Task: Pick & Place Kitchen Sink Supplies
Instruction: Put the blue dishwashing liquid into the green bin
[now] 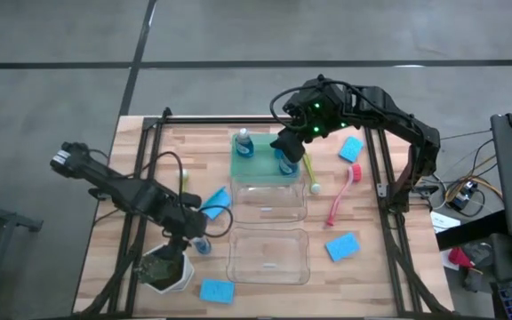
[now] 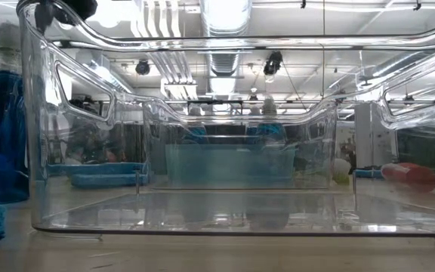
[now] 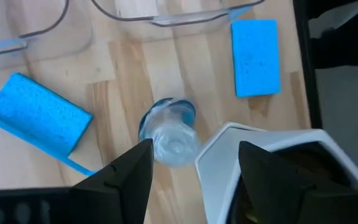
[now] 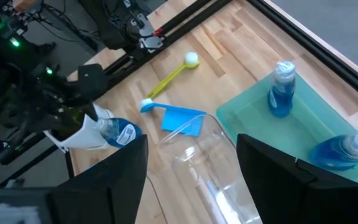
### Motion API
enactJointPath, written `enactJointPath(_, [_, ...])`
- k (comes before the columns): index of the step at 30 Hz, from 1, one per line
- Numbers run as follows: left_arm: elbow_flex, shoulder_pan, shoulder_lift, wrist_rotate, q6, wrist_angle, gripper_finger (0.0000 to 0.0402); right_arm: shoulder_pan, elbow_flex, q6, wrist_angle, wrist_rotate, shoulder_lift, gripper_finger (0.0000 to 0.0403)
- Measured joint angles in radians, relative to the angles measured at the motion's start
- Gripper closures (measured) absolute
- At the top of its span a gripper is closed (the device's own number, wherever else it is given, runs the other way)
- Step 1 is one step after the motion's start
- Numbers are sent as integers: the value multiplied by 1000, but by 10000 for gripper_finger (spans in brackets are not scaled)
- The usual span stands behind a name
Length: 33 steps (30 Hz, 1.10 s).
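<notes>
The small bottle needs to go in the green tray (image 1: 262, 164). My left gripper will grab the bottle by its white cap next.
A small clear bottle of blue liquid (image 3: 169, 134) stands upright on the wood, close beside the white pot (image 3: 272, 155). My left gripper (image 3: 194, 168) hangs open just above it, one finger on either side of its white cap, touching nothing; the high view shows this gripper (image 1: 194, 236) at the near left. My right gripper (image 4: 194, 174) is open and high over the green tray (image 4: 260, 118), which carries three more bottles (image 4: 281, 87) (image 4: 347, 152). A blue sponge (image 3: 39, 115) lies over a thin blue brush (image 3: 73, 163); another sponge (image 3: 255, 56) lies flat nearby.
Two clear bins (image 1: 269, 200) (image 1: 269, 256) fill the table's middle. A pink-red brush (image 1: 340, 200), a yellow-green brush (image 1: 310, 173) and two sponges (image 1: 351, 148) (image 1: 342, 245) lie at the right. Another yellow-green brush (image 4: 166, 78) lies at the far left. Black frame rails run along the table's sides.
</notes>
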Motion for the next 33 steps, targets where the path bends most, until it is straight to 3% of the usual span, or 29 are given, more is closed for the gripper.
enactJointPath(12, [-46,-1,9,-60,30,55,174,0,0,3,0,0,0,172])
enactJointPath(24, [-101,1,21,-39,14,104,176,0,0,0,1,1,0,171])
enactJointPath(28, [-101,1,21,-39,14,104,196,0,0,0,1,6,0,176])
enactJointPath(33, [-100,1,21,-39,25,96,250,-1,0,0,1,27,0,176])
